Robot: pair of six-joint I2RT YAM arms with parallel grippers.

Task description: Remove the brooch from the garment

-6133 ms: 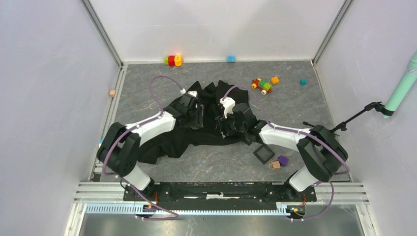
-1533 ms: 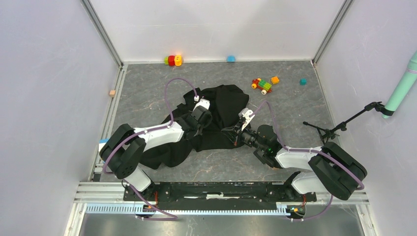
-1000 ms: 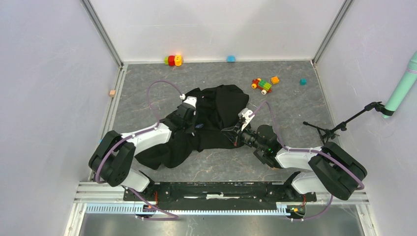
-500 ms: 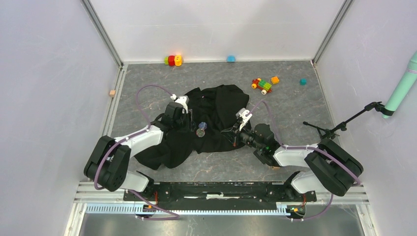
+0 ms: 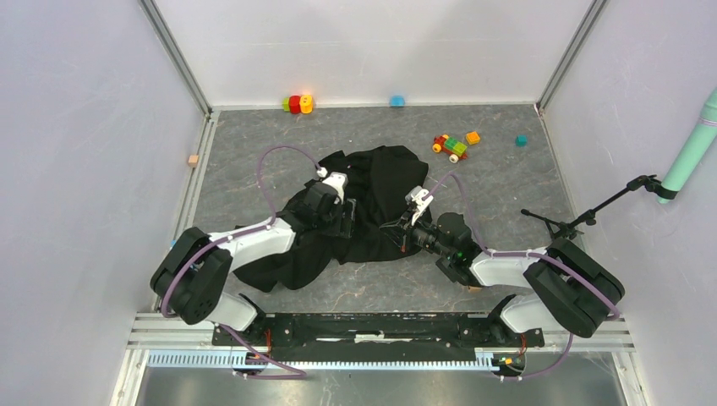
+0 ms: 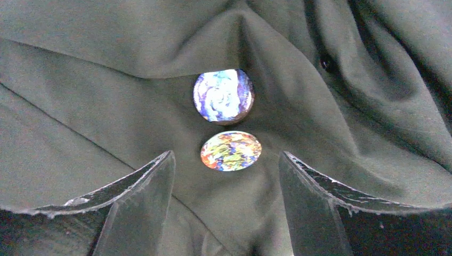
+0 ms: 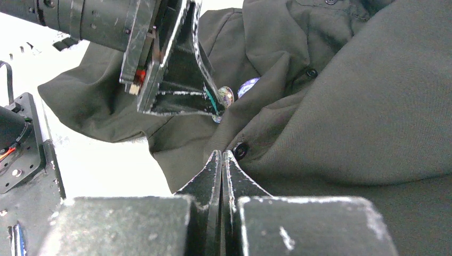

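If I lifted my left gripper now, it would lift away without the multicoloured piece: cloth shows between its open fingers and that piece.
The black garment (image 5: 385, 182) lies crumpled mid-table. In the left wrist view the brooch (image 6: 224, 96), a small round bluish-white piece, sits on the cloth (image 6: 106, 106), with a second round, multicoloured one (image 6: 231, 151) just below it. My left gripper (image 6: 226, 156) hovers open over them, its fingers (image 6: 144, 197) either side of the multicoloured one without touching it. From above, my left gripper (image 5: 345, 218) hides both pieces. My right gripper (image 7: 221, 155) is shut, tips against a cloth fold beside a black button (image 7: 240, 151). That view also shows the brooch (image 7: 248, 87).
Coloured toy bricks (image 5: 296, 103) and a blue piece (image 5: 396, 101) lie at the back wall. A toy car (image 5: 451, 146), an orange brick (image 5: 473, 137) and a teal cube (image 5: 521, 140) sit back right. A tan block (image 5: 194, 159) lies far left. A black stand (image 5: 583, 220) reaches in from the right.
My left gripper has moved right, over the round pieces that showed beside it half a second ago. The right arm has risen a little and moved, and its gripper has shut.
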